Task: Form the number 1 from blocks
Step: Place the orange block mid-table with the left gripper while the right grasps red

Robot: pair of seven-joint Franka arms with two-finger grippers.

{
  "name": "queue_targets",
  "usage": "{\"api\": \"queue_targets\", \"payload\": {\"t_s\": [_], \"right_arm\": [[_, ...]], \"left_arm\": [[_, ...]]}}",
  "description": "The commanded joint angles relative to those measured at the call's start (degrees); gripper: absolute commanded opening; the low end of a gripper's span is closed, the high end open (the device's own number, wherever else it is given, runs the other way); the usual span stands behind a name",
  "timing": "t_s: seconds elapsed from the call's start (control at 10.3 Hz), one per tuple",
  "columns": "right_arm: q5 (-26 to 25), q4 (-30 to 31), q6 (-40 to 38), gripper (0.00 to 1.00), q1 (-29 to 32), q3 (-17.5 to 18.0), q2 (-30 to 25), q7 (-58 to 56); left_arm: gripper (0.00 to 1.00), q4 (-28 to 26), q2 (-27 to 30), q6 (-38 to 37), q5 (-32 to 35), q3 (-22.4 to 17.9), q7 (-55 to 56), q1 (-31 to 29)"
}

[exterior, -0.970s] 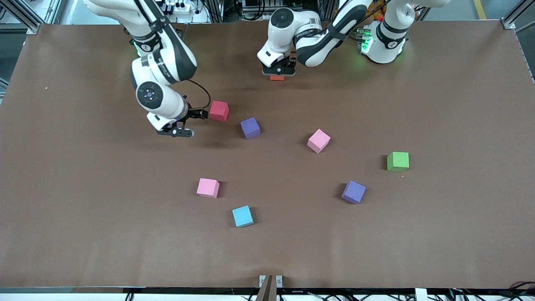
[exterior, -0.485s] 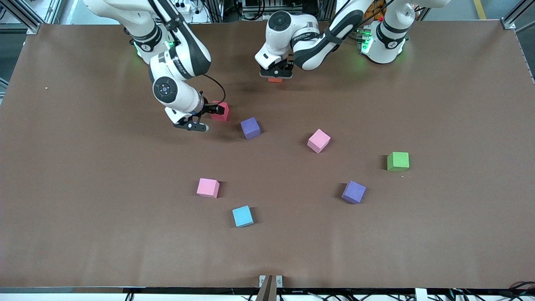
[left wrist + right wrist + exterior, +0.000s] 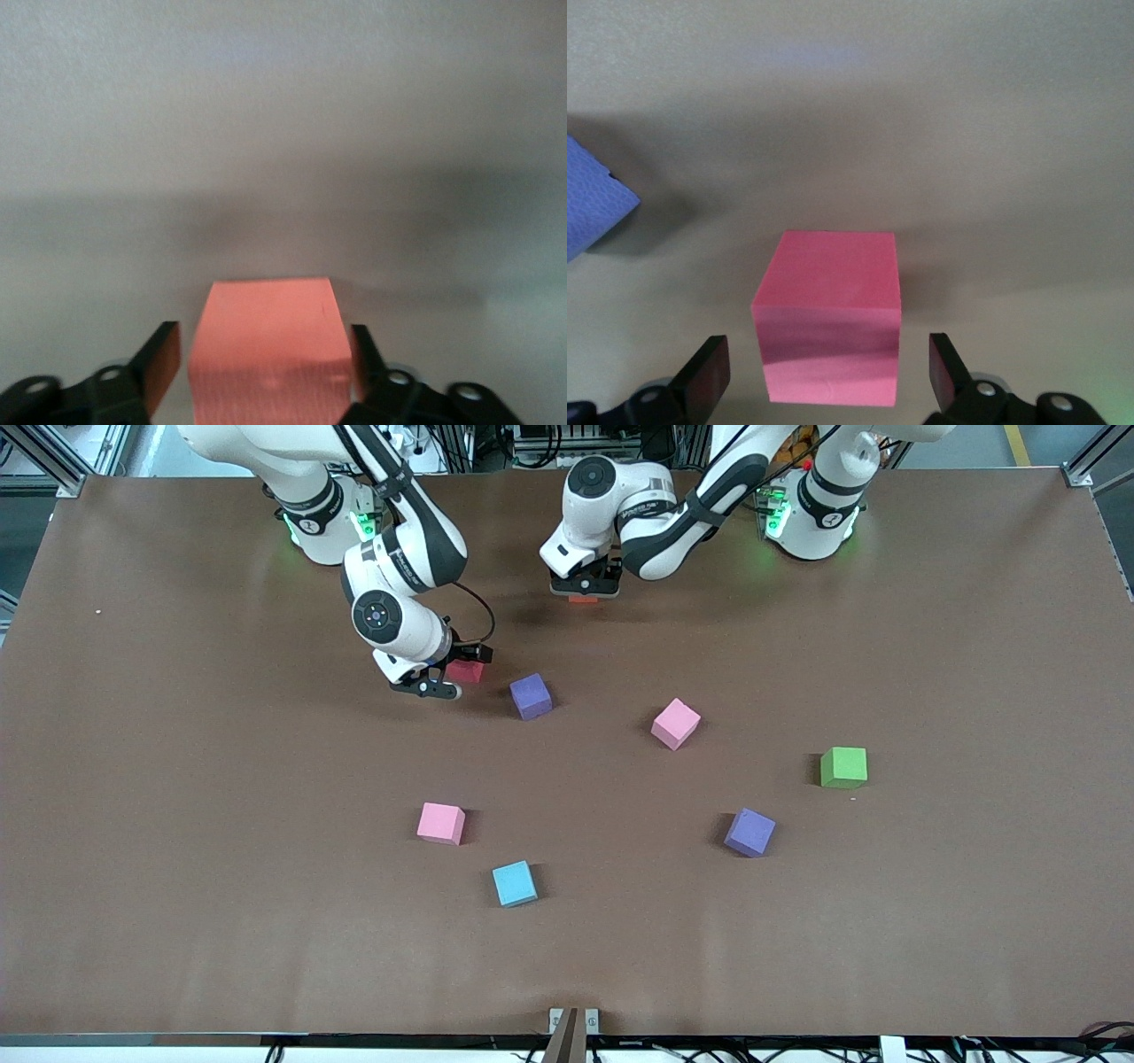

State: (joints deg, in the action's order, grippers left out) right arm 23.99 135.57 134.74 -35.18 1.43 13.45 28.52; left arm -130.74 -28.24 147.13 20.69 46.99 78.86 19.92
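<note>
The robot's right gripper will next pick up the red block (image 3: pixel 467 671) (image 3: pixel 828 323) by its opposite sides to set it into the number 1.
My left gripper (image 3: pixel 582 592) is shut on the orange block (image 3: pixel 582 599) just above the table near the robots' bases; in the left wrist view its fingers (image 3: pixel 168 359) hug the orange block (image 3: pixel 266 341). My right gripper (image 3: pixel 459 671) is open and low, its fingers on either side of the red block (image 3: pixel 467 671), which stands free between them in the right wrist view (image 3: pixel 828 310). A purple block (image 3: pixel 531 695) lies beside the red one. A pink block (image 3: pixel 675 723), a second pink block (image 3: pixel 440 823) and a second purple block (image 3: pixel 749 832) are scattered nearer the front camera.
A green cube (image 3: pixel 842 767) sits toward the left arm's end of the brown table (image 3: pixel 177 921). A light blue cube (image 3: pixel 514 883) lies nearest the front camera. The purple block's corner (image 3: pixel 589 212) shows at the edge of the right wrist view.
My right gripper has swung toward the left arm's end and come down around the red block. My left gripper has sunk slightly with the orange block.
</note>
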Motion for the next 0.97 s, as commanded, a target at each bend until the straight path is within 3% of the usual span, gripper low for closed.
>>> {"api": "queue_targets", "payload": {"t_s": [0.0,0.19,0.49,0.58,0.87], "right_arm": [[1.4,0.7,1.3,0.95,-0.4,0.0,1.0,-0.5],[1.4,0.7,3.3,0.88,-0.5,0.1,2.5,-0.4],[1.5,0.4,3.0,0.37,-0.7,0.2,2.3,0.4],[1.5,0.2,2.6,0.33,-1.2,0.2,1.7,1.8],[-0.4,-3.5,2.5,0.41,-8.0,2.5,0.4,11.4]], "left_arm": [[1.00,0.8,1.2,-0.1,2.2,-0.2,2.3,-1.5],[1.00,0.8,5.0,-1.2,2.2,-0.1,2.2,-4.3],[1.00,1.6,10.0,-4.0,1.6,-0.4,1.5,-10.3],[1.00,3.0,9.9,-4.1,1.5,-1.3,1.4,-11.2],[1.00,5.2,9.9,-4.1,1.4,-7.7,-2.8,-13.7]]}}
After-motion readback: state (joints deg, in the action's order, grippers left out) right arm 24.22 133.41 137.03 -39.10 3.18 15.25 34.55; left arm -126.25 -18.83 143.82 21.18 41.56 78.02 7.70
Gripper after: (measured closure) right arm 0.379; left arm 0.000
